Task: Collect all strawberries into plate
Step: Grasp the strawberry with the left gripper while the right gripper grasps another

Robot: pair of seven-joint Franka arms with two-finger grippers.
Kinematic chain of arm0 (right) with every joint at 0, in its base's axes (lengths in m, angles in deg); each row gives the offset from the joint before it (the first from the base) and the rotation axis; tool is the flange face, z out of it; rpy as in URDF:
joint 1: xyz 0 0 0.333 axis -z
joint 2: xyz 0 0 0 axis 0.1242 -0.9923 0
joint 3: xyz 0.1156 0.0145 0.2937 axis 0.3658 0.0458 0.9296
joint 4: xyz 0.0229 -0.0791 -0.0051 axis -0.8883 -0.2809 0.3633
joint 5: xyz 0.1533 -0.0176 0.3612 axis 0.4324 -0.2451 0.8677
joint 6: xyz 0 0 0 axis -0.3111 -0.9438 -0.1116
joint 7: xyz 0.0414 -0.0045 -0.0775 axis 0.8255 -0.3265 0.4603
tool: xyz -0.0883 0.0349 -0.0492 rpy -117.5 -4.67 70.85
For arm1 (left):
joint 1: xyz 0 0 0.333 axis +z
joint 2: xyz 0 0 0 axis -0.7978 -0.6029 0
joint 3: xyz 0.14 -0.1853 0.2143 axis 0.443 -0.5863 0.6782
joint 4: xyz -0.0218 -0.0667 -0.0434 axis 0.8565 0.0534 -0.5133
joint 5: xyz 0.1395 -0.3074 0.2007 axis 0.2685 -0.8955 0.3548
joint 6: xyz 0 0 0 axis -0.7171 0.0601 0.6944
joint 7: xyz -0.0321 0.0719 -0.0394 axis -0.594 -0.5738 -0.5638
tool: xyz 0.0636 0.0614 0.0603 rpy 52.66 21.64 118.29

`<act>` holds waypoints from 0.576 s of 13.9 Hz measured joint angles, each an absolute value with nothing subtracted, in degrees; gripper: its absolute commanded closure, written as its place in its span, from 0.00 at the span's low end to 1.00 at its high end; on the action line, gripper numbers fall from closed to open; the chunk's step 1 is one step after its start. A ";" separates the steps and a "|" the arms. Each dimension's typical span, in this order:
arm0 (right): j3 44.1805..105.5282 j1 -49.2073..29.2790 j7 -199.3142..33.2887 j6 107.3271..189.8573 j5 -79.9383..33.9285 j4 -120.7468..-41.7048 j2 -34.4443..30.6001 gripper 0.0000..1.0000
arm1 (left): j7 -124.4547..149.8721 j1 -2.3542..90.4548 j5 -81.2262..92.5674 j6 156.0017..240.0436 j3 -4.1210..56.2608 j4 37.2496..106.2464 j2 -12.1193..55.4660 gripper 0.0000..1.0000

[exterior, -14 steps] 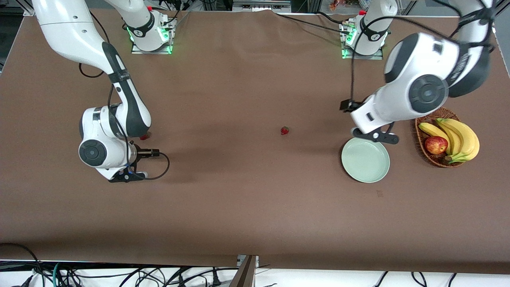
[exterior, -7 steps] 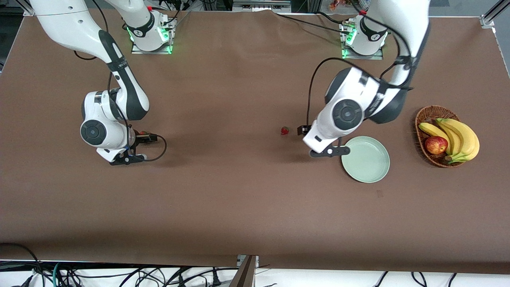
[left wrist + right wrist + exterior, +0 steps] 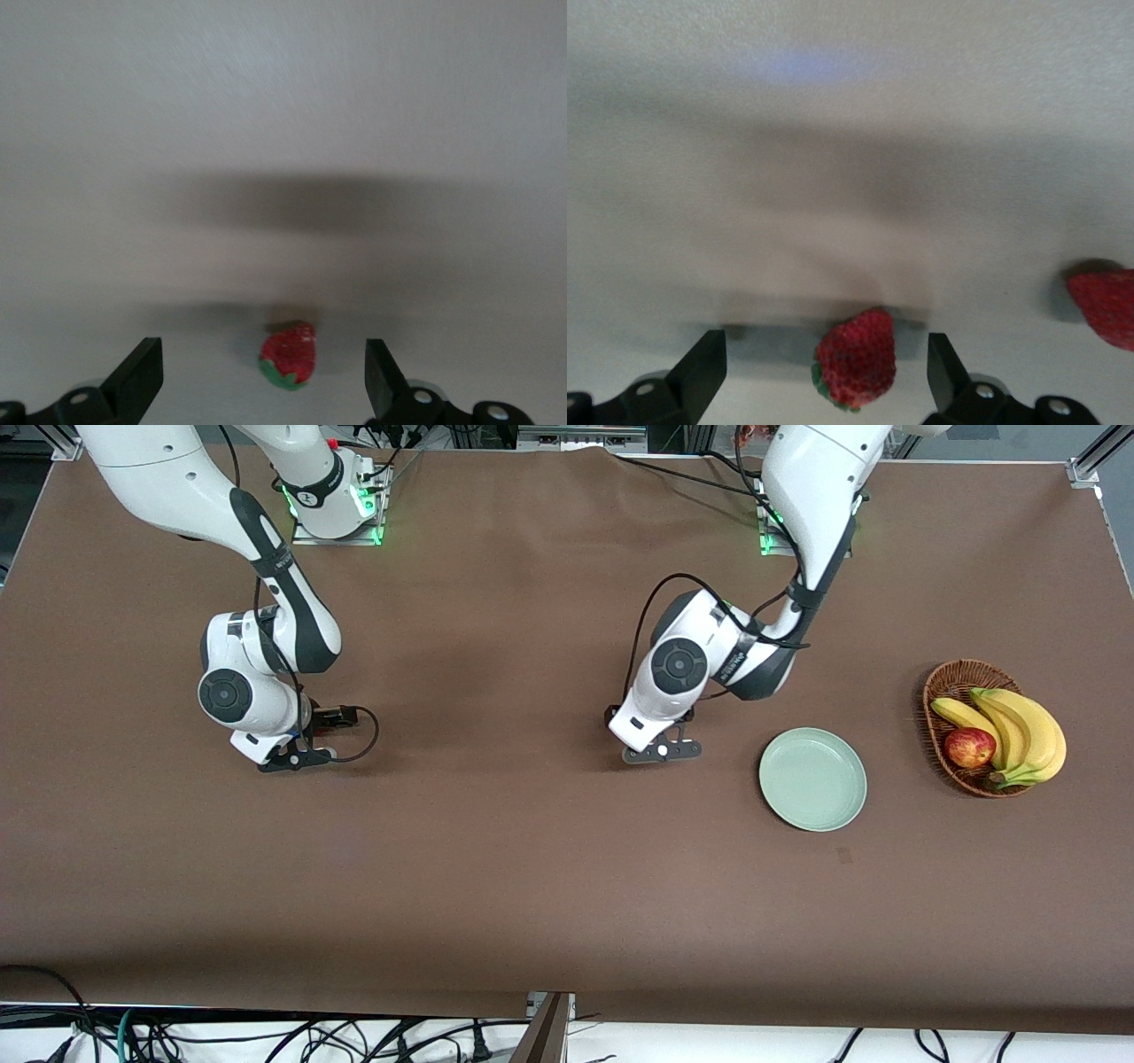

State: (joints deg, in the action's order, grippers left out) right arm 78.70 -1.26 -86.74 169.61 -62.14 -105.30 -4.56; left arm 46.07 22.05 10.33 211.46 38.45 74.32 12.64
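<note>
My left gripper should next grip the strawberry between its fingers by its red body (image 3: pixel 293 349), to collect it into the pale green plate.
The pale green plate (image 3: pixel 812 779) lies empty toward the left arm's end of the table. My left gripper (image 3: pixel 654 742) is low over the table's middle, beside the plate. In the left wrist view it (image 3: pixel 261 385) is open with one strawberry (image 3: pixel 288 355) lying on the table between its fingers. My right gripper (image 3: pixel 282 749) is low toward the right arm's end. In the right wrist view it (image 3: pixel 824 381) is open around a second strawberry (image 3: pixel 855 357). A third strawberry (image 3: pixel 1103 306) lies close beside that one. All three are hidden under the hands in the front view.
A brown wicker basket (image 3: pixel 941 691) with bananas (image 3: pixel 1019 731) and a red apple (image 3: pixel 969 747) stands beside the plate, at the left arm's end. The table has a bare, smooth brown top (image 3: pixel 532 868).
My left gripper has swung from over the plate to over the middle strawberry, which it now covers. My right gripper has shifted a little away from the front camera, over its strawberry.
</note>
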 measured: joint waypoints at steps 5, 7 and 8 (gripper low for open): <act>78.68 -0.16 -85.43 169.62 -62.14 -105.78 -3.27 0.22 | 47.82 19.76 10.33 219.90 38.47 79.43 11.13 0.17; 78.69 -0.11 -85.39 170.24 -62.14 -106.12 -3.29 0.36 | 47.84 19.54 10.33 221.16 38.48 79.61 11.14 0.45; 78.69 -0.08 -85.39 170.71 -62.14 -106.24 -3.35 0.50 | 47.83 19.54 10.33 221.22 38.51 79.61 11.17 0.54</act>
